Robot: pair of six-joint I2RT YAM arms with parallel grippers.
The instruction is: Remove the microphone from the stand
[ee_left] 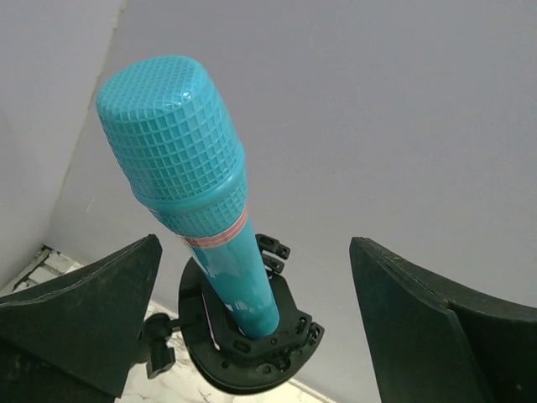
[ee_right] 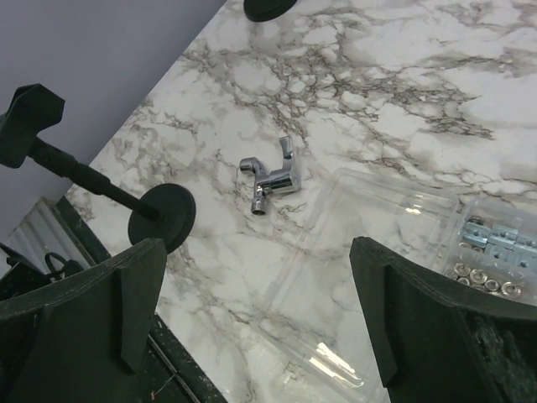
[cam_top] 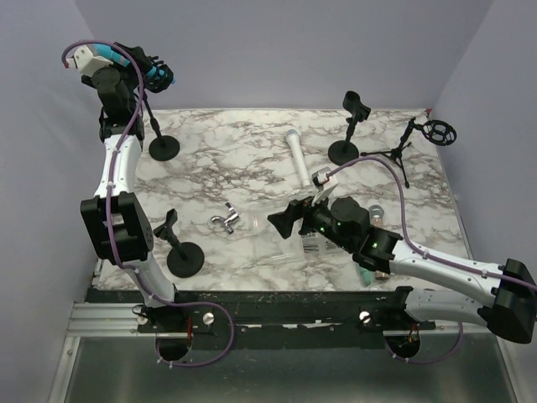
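The left gripper next needs to grip the microphone's handle by the reddish band (ee_left: 231, 259), to remove the teal microphone from the stand's black clip (ee_left: 252, 363).
A teal microphone (ee_left: 189, 185) stands tilted in the black clip (ee_left: 252, 344) of a stand at the table's far left. In the top view the microphone (cam_top: 159, 77) sits above the stand's round base (cam_top: 164, 149). My left gripper (ee_left: 256, 252) is open, and the microphone's handle lies between the fingers (ee_left: 84, 311), nearer the left one and not touching either. My left gripper (cam_top: 144, 67) is raised high at the back left. My right gripper (cam_top: 281, 220) is open and empty above a clear plastic box (ee_right: 377, 252) near the table's middle.
A white microphone (cam_top: 298, 155) lies on the marble table (cam_top: 235, 151). An empty stand (cam_top: 185, 256) is at the front left, another (cam_top: 344, 151) at the back right, and a tripod with a shock mount (cam_top: 436, 132) at the far right. A chrome fitting (ee_right: 273, 176) lies near the clear box.
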